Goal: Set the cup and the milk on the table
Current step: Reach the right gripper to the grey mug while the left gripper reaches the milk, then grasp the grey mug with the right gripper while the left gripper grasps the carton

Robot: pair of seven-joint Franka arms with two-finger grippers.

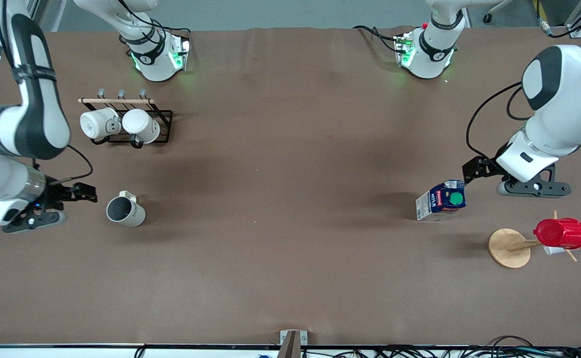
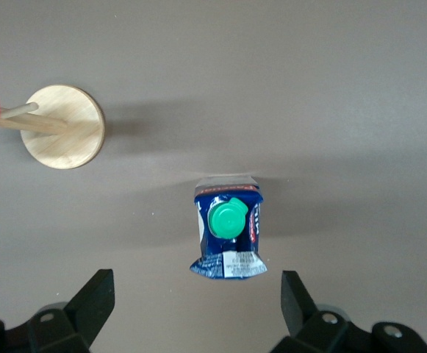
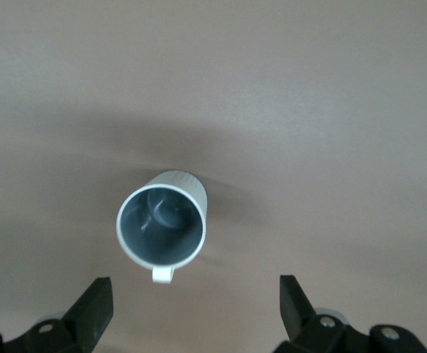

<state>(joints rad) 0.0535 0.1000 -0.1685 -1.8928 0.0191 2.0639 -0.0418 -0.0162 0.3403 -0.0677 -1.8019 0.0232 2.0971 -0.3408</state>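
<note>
I need to place the cream cup on the tabletop, so next I should grab it with my right gripper by its rim (image 1: 119,209) (image 3: 161,266), with one fingertip inside.
The cream cup (image 1: 125,210) with a dark grey inside stands upright on the brown table (image 1: 290,174) toward the right arm's end. My right gripper (image 1: 84,193) hovers open and empty over the table just beside it. In the right wrist view the cup (image 3: 162,220) lies clear of the open gripper (image 3: 195,301), handle toward it. The blue-and-white milk (image 1: 442,200) with a green cap stands on the table toward the left arm's end. My left gripper (image 1: 473,169) hovers open and empty beside it. In the left wrist view the milk (image 2: 228,228) sits apart from the gripper (image 2: 195,301).
A black wire rack (image 1: 163,124) with two white mugs (image 1: 119,124) stands near the right arm's base. A wooden stand (image 1: 509,247) holding a red ribbed cup (image 1: 561,232) is nearer the front camera than the milk; its base shows in the left wrist view (image 2: 62,126).
</note>
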